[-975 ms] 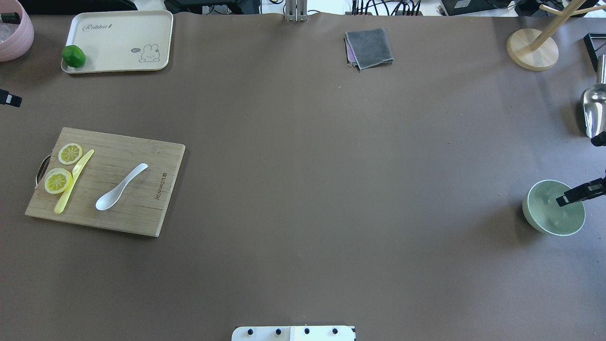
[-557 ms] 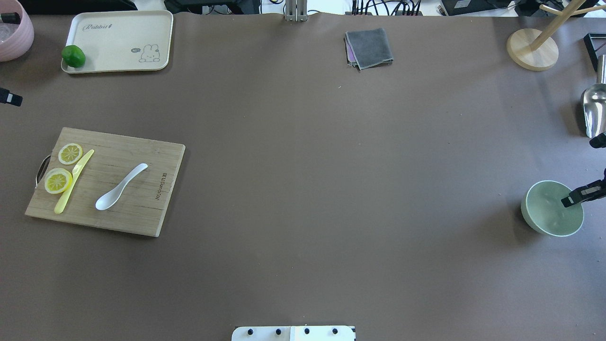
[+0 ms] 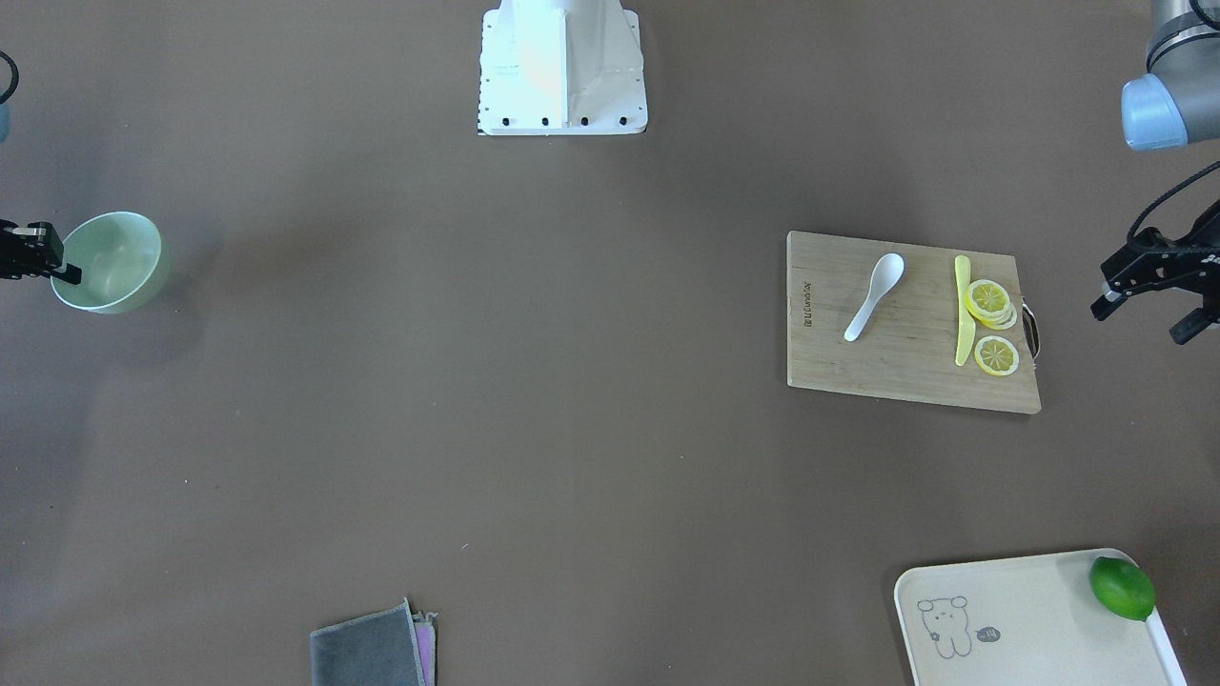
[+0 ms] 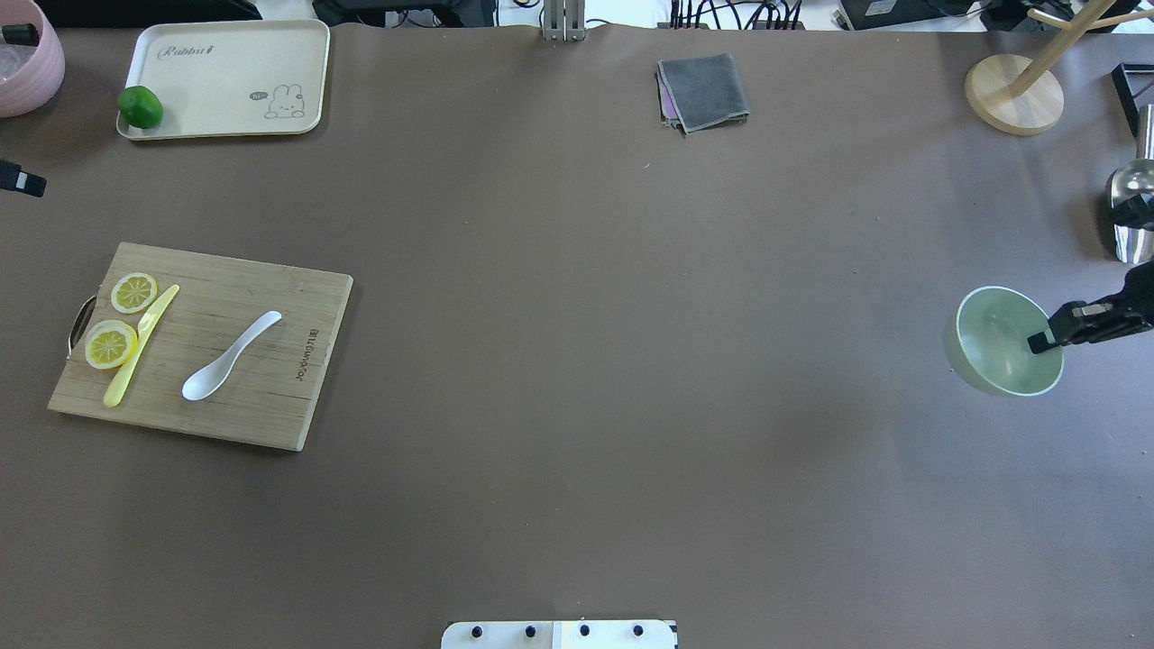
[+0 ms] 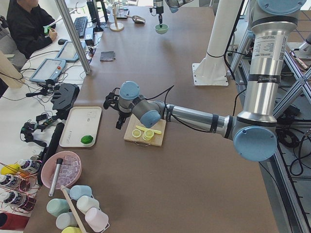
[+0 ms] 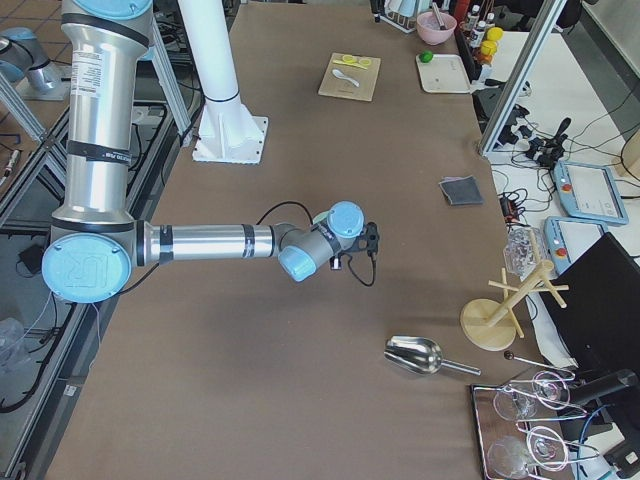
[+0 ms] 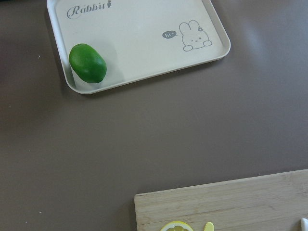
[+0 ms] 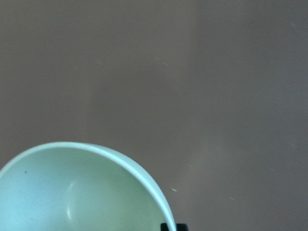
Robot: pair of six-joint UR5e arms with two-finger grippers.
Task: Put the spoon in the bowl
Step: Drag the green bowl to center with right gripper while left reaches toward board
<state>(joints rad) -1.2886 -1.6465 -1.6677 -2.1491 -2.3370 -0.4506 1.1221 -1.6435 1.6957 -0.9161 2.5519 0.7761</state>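
I need to grab the white spoon by its handle (image 3: pixel 860 320) with my left gripper next, so that I can place the spoon in the mint-green bowl (image 3: pixel 114 257).
The white spoon (image 4: pixel 230 356) lies on the wooden cutting board (image 4: pixel 270 397) at the table's left in the top view, at the right in the front view (image 3: pixel 874 295). The mint-green bowl (image 4: pixel 996 341) is at the far right, tilted and held off the table. My right gripper (image 4: pixel 1046 338) is shut on the bowl's right rim; the front view shows the gripper (image 3: pixel 59 269) on the bowl (image 3: pixel 114 257), and the right wrist view shows the rim (image 8: pixel 134 168). My left gripper (image 3: pixel 1144 319) is open and empty, hovering just past the board's handle end, away from the spoon.
A yellow knife (image 4: pixel 140 356) and lemon slices (image 4: pixel 110 344) lie on the board beside the spoon. A cream tray (image 4: pixel 234 72) with a lime (image 4: pixel 140 106) sits at the back left. A grey cloth (image 4: pixel 703 90), a wooden stand (image 4: pixel 1014 95) and a metal scoop (image 4: pixel 1131 207) are at the back and right.
My right gripper has lifted the bowl and carried it leftward and a little farther from the robot. The spoon and the left gripper have barely moved.
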